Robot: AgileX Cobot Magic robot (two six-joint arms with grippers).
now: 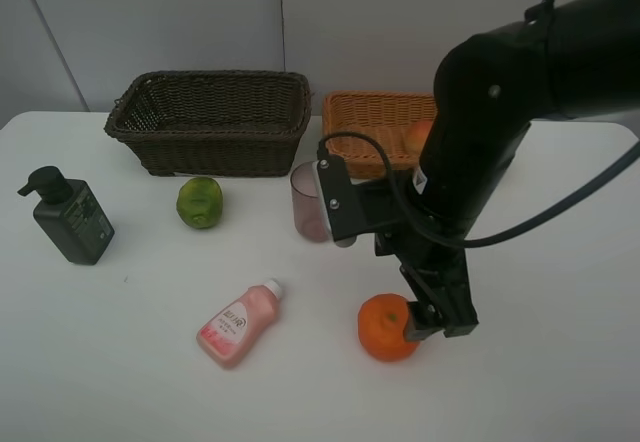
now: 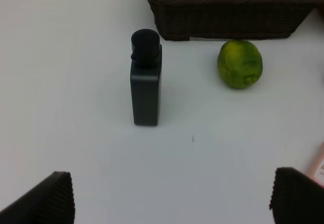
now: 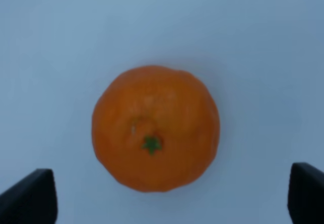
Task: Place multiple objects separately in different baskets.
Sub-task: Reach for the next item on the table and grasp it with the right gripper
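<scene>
My right gripper grabs the orange tangerine by its rounded sides next, to add fruit to the light orange-tan basket.
My right gripper hangs open just above the orange tangerine, which lies on the white table. In the right wrist view the tangerine sits between my spread fingertips, untouched. The bumpy green citrus, dark green pump bottle, pink white-capped bottle and mauve cup stand loose on the table. The peach lies in the light orange-tan basket. The dark brown basket holds nothing I can see. My left gripper is open, short of the pump bottle and citrus.
My right arm covers part of the light basket and reaches across the table's middle. The left arm does not show in the high view. The dark basket's wall shows in the left wrist view. A grey wall stands behind the baskets.
</scene>
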